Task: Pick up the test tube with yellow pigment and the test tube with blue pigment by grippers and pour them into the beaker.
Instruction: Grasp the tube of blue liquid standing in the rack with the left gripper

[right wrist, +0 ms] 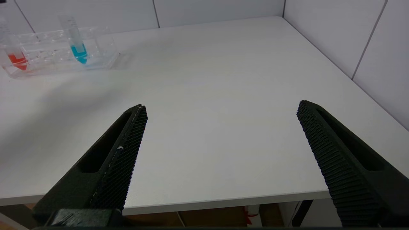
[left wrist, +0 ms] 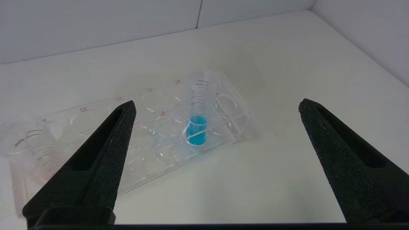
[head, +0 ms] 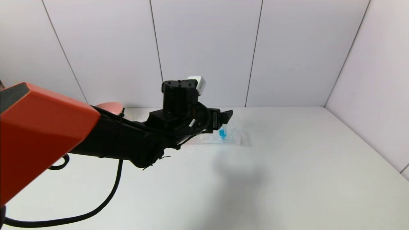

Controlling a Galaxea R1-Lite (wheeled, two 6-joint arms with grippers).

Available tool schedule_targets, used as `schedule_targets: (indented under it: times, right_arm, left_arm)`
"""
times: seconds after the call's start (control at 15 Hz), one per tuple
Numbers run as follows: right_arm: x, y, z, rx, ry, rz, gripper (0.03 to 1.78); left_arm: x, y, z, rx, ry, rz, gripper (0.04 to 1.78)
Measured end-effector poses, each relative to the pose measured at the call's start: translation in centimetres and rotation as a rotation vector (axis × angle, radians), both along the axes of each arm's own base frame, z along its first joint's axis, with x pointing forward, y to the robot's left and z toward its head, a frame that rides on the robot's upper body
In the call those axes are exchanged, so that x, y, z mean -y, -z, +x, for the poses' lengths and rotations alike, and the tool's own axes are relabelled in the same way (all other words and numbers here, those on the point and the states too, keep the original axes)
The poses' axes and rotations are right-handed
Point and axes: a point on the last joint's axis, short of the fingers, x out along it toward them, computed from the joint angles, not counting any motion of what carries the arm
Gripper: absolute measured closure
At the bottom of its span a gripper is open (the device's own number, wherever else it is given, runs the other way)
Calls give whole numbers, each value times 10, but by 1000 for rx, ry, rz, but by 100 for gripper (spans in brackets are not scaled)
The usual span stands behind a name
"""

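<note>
My left gripper is to pick up the blue tube next by its exposed upper part below the tube's rim [left wrist: 199,94], because the clear rack closes around the tube's lower end.
The test tube with blue pigment [head: 222,133] stands upright in a clear plastic rack [head: 238,138] at the table's far middle. My left gripper [head: 225,117] hangs just above and in front of it, reaching in from the left. In the left wrist view this gripper [left wrist: 216,103] is open wide and empty, with the blue tube [left wrist: 196,127] ahead between the lines of its fingers and still in the rack [left wrist: 153,150]. My right gripper [right wrist: 221,106] is open and empty over the table's near edge. The test tube with yellow pigment and the beaker are out of view.
A tube of red-orange liquid [right wrist: 17,60] stands at the rack's [right wrist: 102,51] other end from the blue tube [right wrist: 78,52]. A pink bowl [head: 110,106] peeks out behind the left arm. The wall runs close behind the rack, and a side wall bounds the table on the right.
</note>
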Motion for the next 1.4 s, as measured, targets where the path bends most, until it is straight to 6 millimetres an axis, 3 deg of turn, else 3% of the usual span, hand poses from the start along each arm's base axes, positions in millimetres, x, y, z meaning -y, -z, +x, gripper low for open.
schedule_targets:
  times: [0.27, 0.67, 1.13, 1.27, 1.4]
  right_arm:
    - [0, 0, 0, 0, 0, 0, 10]
    - [0, 0, 0, 0, 0, 0, 10]
    - [0, 0, 0, 0, 0, 0, 10]
    - [0, 0, 0, 0, 0, 0, 10]
    - [0, 0, 0, 0, 0, 0, 10]
  left_arm:
    - [17, 26, 19, 4, -4, 6, 4]
    - [39, 47, 51, 71, -84, 71, 4]
    - [47, 66, 61, 51, -87, 93, 4]
    - [49, 66, 64, 43, -88, 99, 11]
    - [50, 66, 65, 45, -88, 99, 29]
